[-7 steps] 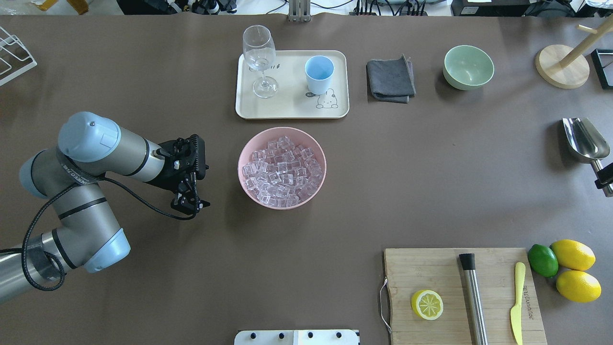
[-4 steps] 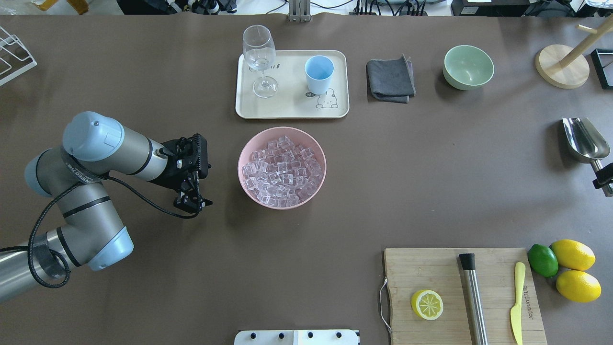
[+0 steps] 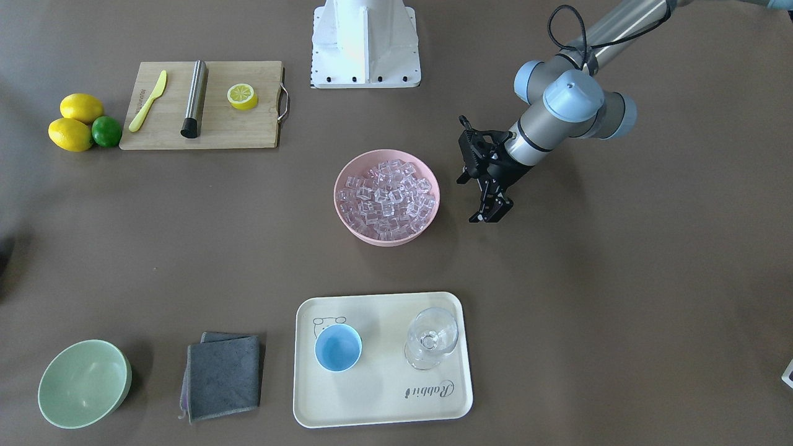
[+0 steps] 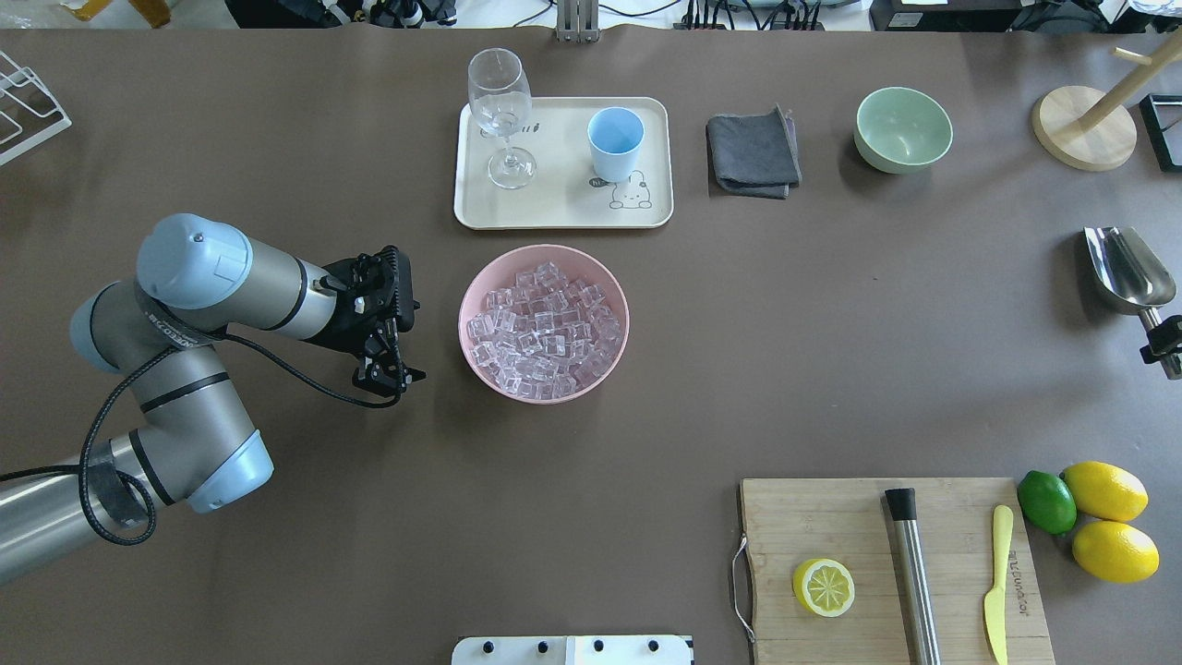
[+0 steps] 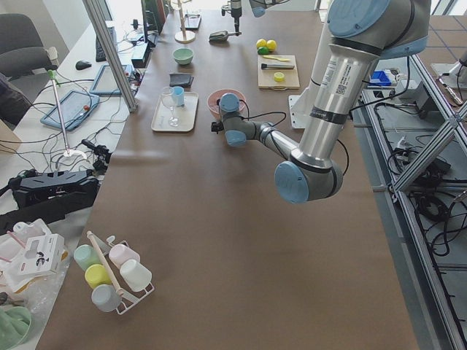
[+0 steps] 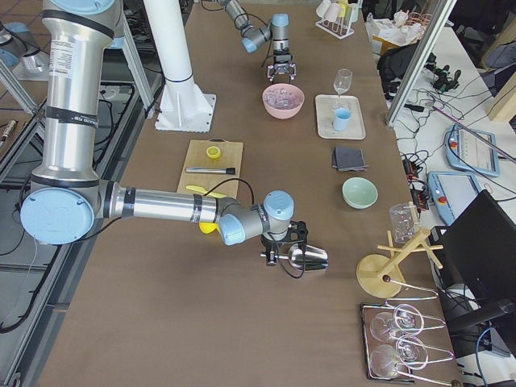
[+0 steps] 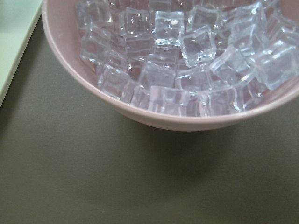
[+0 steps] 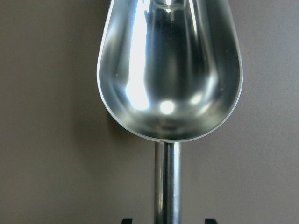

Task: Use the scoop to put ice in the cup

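Note:
I need to pick up the steel scoop by its handle (image 8: 167, 182) with my right gripper next, so that the scoop can put ice in the light blue cup.
The ice (image 4: 545, 323) fills a pink bowl (image 4: 464, 314) at mid-table and shows close up in the left wrist view (image 7: 187, 60). My left gripper (image 4: 388, 376) hangs open just left of that bowl, empty, pointing down. On a cream tray (image 4: 554, 211) behind the bowl stands the light blue cup (image 4: 615, 143), upright and empty (image 3: 337, 348). At the far right edge lies the steel scoop (image 4: 1128, 270), its trough open (image 8: 168, 70). My right gripper (image 4: 1165, 344) is open; its fingers straddle the scoop's handle without touching it.
A stemmed glass (image 4: 501, 115) shares the tray. A grey cloth (image 4: 753, 152) and a green bowl (image 4: 903, 129) lie behind on the right. A cutting board (image 4: 831, 526) with a lemon half, steel rod and yellow knife sits front right, beside lemons (image 4: 1103, 489) and a lime.
My left arm has moved right, bringing its gripper closer to the pink bowl. The right gripper and the scoop have barely moved.

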Robot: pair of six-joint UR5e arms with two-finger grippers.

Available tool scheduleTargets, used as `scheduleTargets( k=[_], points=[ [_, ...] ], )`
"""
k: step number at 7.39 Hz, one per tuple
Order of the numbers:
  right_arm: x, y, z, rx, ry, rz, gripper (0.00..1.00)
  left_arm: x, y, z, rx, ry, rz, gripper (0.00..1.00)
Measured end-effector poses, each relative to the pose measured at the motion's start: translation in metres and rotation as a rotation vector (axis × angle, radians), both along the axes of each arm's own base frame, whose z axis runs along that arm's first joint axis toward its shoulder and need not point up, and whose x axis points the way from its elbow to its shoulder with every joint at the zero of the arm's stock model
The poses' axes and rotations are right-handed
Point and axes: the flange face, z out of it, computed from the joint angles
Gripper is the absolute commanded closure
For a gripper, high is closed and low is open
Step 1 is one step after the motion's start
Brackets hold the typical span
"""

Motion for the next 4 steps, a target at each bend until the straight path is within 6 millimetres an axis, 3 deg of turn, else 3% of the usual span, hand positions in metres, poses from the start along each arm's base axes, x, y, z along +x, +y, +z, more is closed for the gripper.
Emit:
scheduleTargets(
  k=[2, 3, 4],
  points=[
    [0.000, 0.001, 0.001, -0.004, -0.001, 0.000, 0.66, 0.003, -0.003, -0.003, 0.007, 0.008, -0.003, 0.02],
    [0.000, 0.001, 0.002, -0.006, -0.001, -0.001, 0.92, 0.008, -0.006, -0.004, 0.013, 0.016, -0.004, 0.02],
    [0.000, 0.001, 0.002, -0.005, -0.001, -0.001, 1.00, 0.012, -0.009, -0.005, 0.019, 0.022, -0.003, 0.02]
  ],
)
